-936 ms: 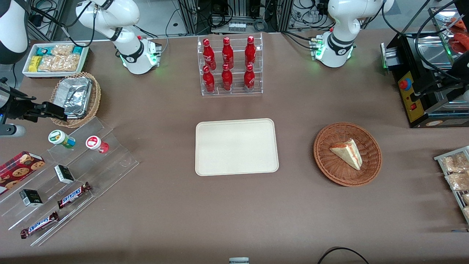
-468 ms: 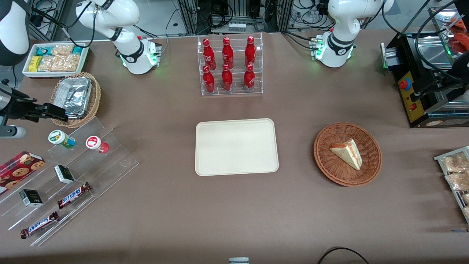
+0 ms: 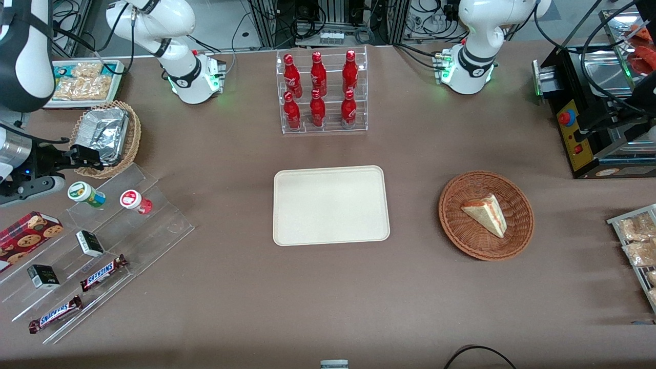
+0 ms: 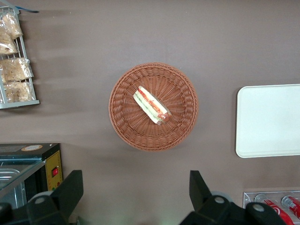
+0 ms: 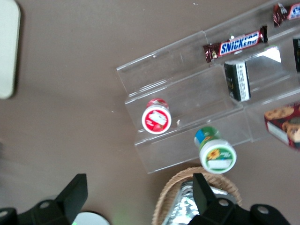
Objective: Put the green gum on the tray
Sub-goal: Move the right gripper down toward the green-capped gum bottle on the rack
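Note:
The robot's right gripper next needs to pick up the gum by its white lid (image 3: pixel 79 191), so that it can put the green gum on the cream tray (image 3: pixel 330 205).
The green gum (image 3: pixel 84 193) stands on the top step of a clear stepped stand, white lid up; it also shows in the right wrist view (image 5: pixel 216 152). The red-lidded gum bottle (image 3: pixel 135 201) stands beside it (image 5: pixel 156 117). The cream tray (image 3: pixel 330 205) lies flat at the table's middle; only its edge shows in the right wrist view (image 5: pixel 7 47). My right gripper (image 3: pixel 89 158) is open and empty. It hangs over the rim of a foil-filled wicker basket, a little farther from the front camera than the green gum (image 5: pixel 139 187).
The clear stand (image 3: pixel 102 246) also holds Snickers bars (image 3: pixel 102 273), small dark boxes (image 3: pixel 89 243) and a cookie box (image 3: pixel 28 233). The wicker basket with foil (image 3: pixel 105 136) and a white snack bin (image 3: pixel 84 82) sit nearby. A bottle rack (image 3: pixel 320 92) and a sandwich basket (image 3: pixel 486 215) stand elsewhere.
My right gripper has shifted a little toward the table's middle, over the basket's rim, and the arm above it has swung in. The gum bottles have not moved.

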Available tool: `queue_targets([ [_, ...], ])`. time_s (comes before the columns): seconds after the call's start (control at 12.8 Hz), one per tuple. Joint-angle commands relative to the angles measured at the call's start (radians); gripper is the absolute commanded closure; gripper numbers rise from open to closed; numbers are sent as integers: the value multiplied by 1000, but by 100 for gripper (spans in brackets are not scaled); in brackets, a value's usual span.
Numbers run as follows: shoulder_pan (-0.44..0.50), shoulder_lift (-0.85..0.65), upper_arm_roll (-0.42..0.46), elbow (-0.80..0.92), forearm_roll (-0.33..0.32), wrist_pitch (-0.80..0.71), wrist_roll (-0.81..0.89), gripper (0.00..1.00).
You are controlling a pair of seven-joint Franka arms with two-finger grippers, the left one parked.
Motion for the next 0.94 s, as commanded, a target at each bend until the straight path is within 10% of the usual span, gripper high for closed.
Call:
queue_targets([
  [0.0, -21, -15, 0, -52, -48, 81, -232, 0],
  [0.86, -207, -3, 1, -267, -42, 440, -601, 0],
])
